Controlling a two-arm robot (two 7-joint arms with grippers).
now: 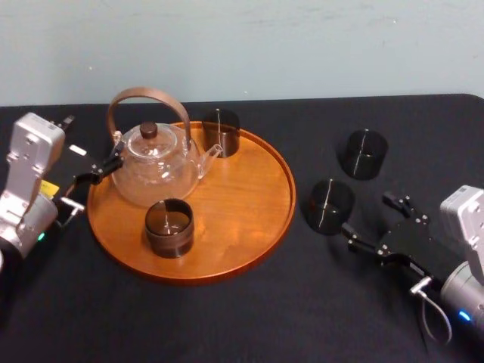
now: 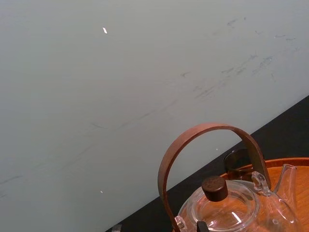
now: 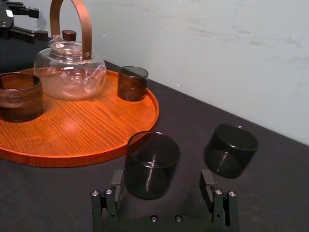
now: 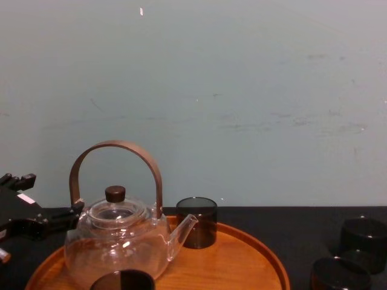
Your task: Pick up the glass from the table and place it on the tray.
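The nearer dark glass needs to be held by its round side (image 4: 340, 279) next, with my right gripper. Then it can be set upright on the round tray (image 4: 242, 263).
Two dark smoked glasses stand on the black table (image 1: 249, 318), right of the tray. The nearer glass (image 1: 331, 206) (image 3: 152, 164) sits just ahead of my right gripper (image 1: 370, 215) (image 3: 162, 181), which is open, its fingers wider than the glass and not touching it. The farther glass (image 1: 363, 153) (image 3: 230, 150) stands behind it. The round orange-brown tray (image 1: 261, 219) (image 3: 96, 130) lies left of centre. My left gripper (image 1: 97, 171) hovers open at the tray's left rim beside the teapot, holding nothing.
On the tray stand a clear glass teapot (image 1: 155, 170) (image 4: 118, 244) with a brown arched handle, a dark glass (image 1: 221, 132) at the back and another (image 1: 169, 227) at the front. The tray's right half is bare wood. A pale wall rises behind the table.
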